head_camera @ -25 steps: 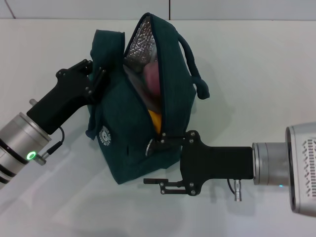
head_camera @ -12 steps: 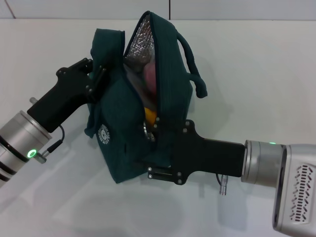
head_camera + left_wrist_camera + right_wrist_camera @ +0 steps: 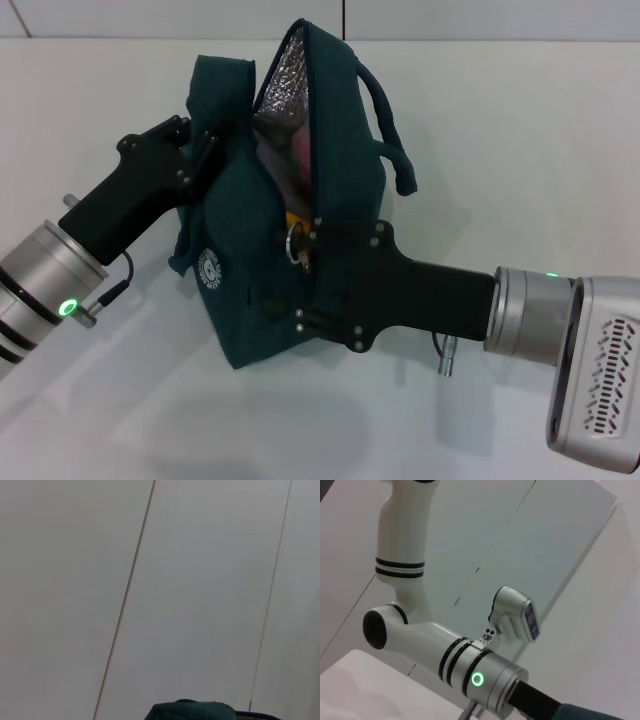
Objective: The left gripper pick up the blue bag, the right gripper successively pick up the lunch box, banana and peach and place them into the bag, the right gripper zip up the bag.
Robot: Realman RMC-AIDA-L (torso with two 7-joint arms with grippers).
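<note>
The zipper's metal ring (image 3: 293, 240) is between my right gripper's open fingers in the head view. My right gripper needs to close on it.
The blue bag (image 3: 255, 300) stands tilted at the table's middle, its top gaping to show silver lining (image 3: 285, 85). My left gripper (image 3: 195, 155) is shut on the bag's upper left flap. A strip of yellow banana (image 3: 297, 222) and something pink (image 3: 300, 150) show in the opening; I cannot tell whether the pink is the peach or the lunch box. My right gripper (image 3: 302, 272) lies against the bag's front, open, its upper finger beside the zipper's metal ring (image 3: 293, 240). The left wrist view catches only the bag's top edge (image 3: 192, 711).
The bag's dark carry handle (image 3: 390, 120) loops out on its right side. White table (image 3: 520, 150) surrounds the bag, with a wall seam at the back. The right wrist view shows my left arm with its green ring light (image 3: 478, 679).
My right gripper has moved left and up along the bag's opening. The zipper ring went up with it, and less of the banana shows. The left arm barely moved.
</note>
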